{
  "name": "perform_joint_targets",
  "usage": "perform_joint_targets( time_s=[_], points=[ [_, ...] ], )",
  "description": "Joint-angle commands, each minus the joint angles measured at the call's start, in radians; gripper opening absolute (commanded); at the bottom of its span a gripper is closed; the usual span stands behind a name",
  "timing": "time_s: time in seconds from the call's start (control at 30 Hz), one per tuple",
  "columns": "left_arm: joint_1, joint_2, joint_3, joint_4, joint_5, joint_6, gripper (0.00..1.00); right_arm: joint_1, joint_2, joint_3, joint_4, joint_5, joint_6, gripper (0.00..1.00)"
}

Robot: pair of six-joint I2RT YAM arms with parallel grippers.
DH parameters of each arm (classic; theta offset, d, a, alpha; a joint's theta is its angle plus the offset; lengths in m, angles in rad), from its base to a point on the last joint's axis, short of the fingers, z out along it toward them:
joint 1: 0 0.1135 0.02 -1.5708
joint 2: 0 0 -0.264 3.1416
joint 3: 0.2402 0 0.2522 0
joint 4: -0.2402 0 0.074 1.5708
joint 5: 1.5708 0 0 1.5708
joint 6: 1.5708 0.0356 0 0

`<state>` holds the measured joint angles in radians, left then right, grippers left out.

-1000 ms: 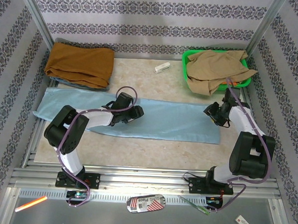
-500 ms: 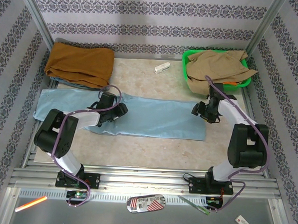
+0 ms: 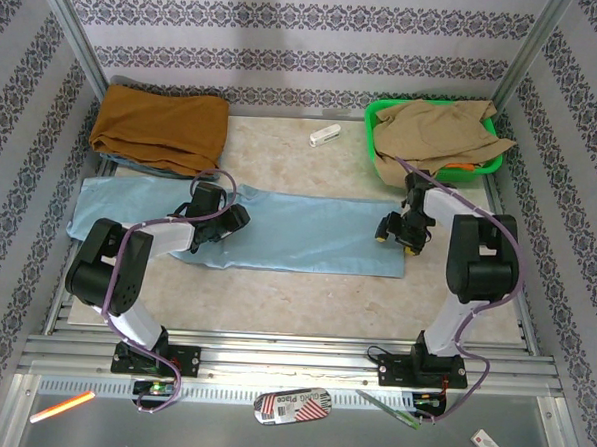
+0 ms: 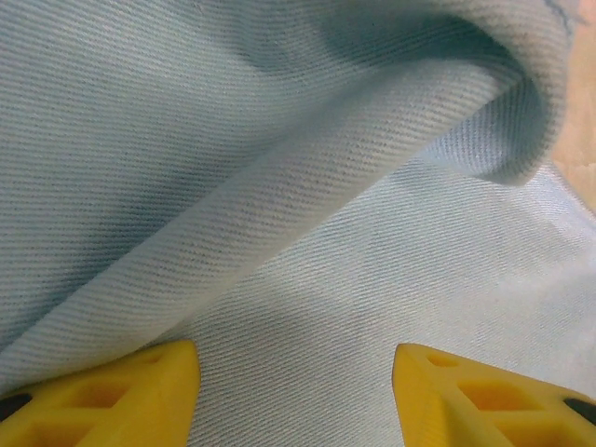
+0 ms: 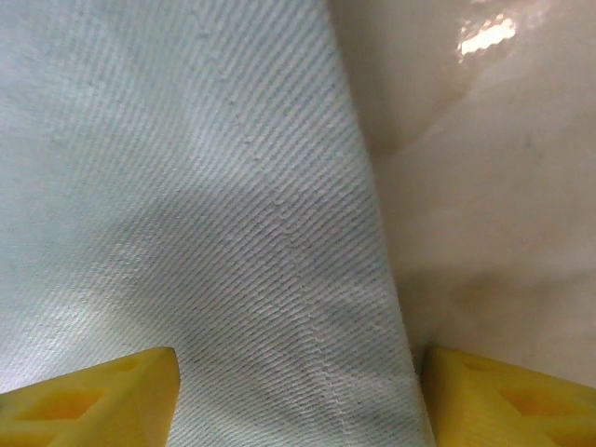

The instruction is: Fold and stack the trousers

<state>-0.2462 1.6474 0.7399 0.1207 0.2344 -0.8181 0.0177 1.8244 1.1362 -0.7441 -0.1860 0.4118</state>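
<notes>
My right gripper grabs the stitched hem edge (image 3: 398, 245) next and carries that end of the trousers over, to fold the pale sky-blue trousers (image 3: 308, 239).
The pale sky-blue trousers (image 3: 308, 239) lie flat in a long band across the table, their right hem near the right arm. My left gripper (image 3: 229, 220) presses down on the cloth left of centre. In the left wrist view it (image 4: 296, 356) is open, flat cloth (image 4: 307, 279) between its yellow fingers (image 4: 140, 391), and a raised fold (image 4: 279, 177) runs just above them. My right gripper (image 3: 398, 239) is at the right hem. Its wrist view shows it (image 5: 300, 361) open, straddling the stitched hem edge (image 5: 363, 233), one finger (image 5: 503, 396) over bare table.
A folded rust-orange garment (image 3: 161, 126) lies at the back left, on top of another, folded blue garment. A green basket (image 3: 376, 115) at the back right holds a tan garment (image 3: 433, 135). A small white object (image 3: 324, 136) sits between them. Bare table (image 3: 275, 297) lies in front.
Both grippers moved left. The trousers' right hem came left with the right gripper, shortening the band, and a fold rose by the left gripper. The right jaws widened.
</notes>
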Motion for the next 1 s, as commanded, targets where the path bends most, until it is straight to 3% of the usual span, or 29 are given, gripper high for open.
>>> perform_joint_targets(
  time_s=[0.0,0.13,0.3,0.4,0.53,0.7,0.97],
  points=[
    [0.012,0.029,-0.014,-0.043,0.023,0.002,0.58,0.008,0.019,0.011,0.022,-0.093,0.021,0.68],
    [0.012,0.006,-0.008,-0.069,0.024,0.01,0.58,0.025,0.052,0.019,0.02,-0.111,0.021,0.55],
    [0.012,-0.016,-0.004,-0.09,0.027,0.019,0.58,0.031,0.007,-0.023,0.067,-0.161,0.039,0.17],
    [0.012,-0.021,-0.008,-0.094,0.037,0.021,0.58,0.017,-0.063,-0.051,0.086,-0.152,0.062,0.0],
    [-0.012,-0.009,-0.032,-0.056,0.059,-0.001,0.58,-0.064,-0.181,-0.1,0.142,-0.232,0.114,0.0],
    [-0.11,0.023,-0.025,-0.002,0.083,-0.065,0.58,-0.138,-0.294,-0.1,0.121,-0.262,0.128,0.0],
    [-0.333,0.103,0.041,0.049,-0.062,-0.163,0.58,-0.177,-0.513,-0.097,0.045,-0.227,0.166,0.0]
  ],
)
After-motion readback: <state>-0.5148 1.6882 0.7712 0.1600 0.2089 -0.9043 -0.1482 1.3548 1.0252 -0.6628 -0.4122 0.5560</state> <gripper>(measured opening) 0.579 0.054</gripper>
